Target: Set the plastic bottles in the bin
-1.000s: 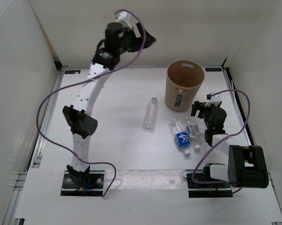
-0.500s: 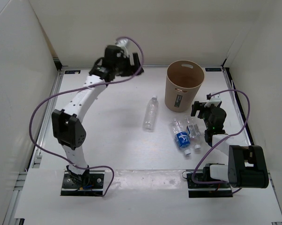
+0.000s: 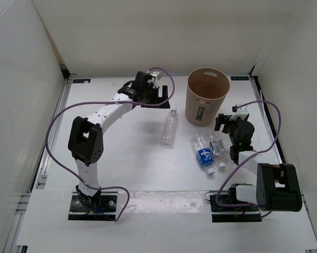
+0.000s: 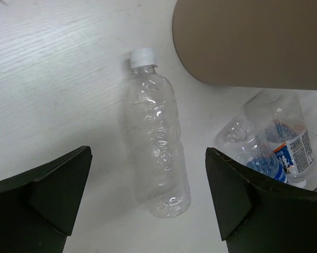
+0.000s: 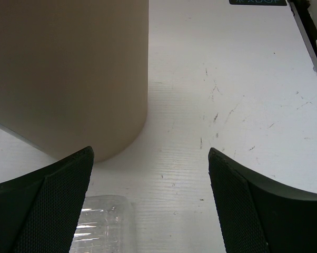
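My left gripper will lower to the small-looking bottle between my fingers in the left wrist view, then close.
The slim clear bottle with a white cap [image 3: 169,128] [image 4: 156,153] lies on the table left of the tan bin [image 3: 207,96] [image 4: 253,42]. My left gripper [image 3: 159,97] [image 4: 148,153] hangs open above the bottle's capped end, and the bottle lies lengthwise between the fingers' line of sight. A clear bottle with a blue label [image 3: 203,151] [image 4: 259,161] and a short clear bottle [image 3: 217,143] [image 4: 286,126] lie side by side in front of the bin. My right gripper [image 3: 228,122] [image 5: 150,153] is open and empty, low beside the bin [image 5: 69,74], with a clear bottle's end [image 5: 103,224] at its lower left.
White walls enclose the table on three sides. The left arm's purple cable [image 3: 58,113] loops over the left part of the table. The right arm's cable [image 3: 269,113] arcs near the right wall.
My left arm has swung down from high at the back, and its gripper is now well above the table by the slim bottle's cap. The right arm and the bottles have not moved.
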`<state>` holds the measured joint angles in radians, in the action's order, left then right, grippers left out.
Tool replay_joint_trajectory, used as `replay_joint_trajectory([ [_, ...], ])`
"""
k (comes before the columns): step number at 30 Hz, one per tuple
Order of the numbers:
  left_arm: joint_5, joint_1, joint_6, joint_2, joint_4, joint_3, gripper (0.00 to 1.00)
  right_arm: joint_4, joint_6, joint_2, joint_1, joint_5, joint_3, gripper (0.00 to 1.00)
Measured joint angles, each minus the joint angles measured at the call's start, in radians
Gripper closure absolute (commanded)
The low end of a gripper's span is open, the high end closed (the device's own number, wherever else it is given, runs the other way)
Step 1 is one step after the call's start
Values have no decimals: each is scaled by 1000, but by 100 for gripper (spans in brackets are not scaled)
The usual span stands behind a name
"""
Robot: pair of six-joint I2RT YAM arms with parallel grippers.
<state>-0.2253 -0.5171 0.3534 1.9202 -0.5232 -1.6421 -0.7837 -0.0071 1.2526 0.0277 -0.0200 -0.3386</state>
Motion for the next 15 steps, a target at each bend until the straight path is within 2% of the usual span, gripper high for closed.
replay_joint_trajectory([
  [9, -1, -90, -5, 143, -5, -13, 1, 0, 0, 0, 0, 0, 0, 10],
  [15, 0, -113, 7, 232, -48, -63, 1, 0, 0, 0, 0, -4, 0, 10],
])
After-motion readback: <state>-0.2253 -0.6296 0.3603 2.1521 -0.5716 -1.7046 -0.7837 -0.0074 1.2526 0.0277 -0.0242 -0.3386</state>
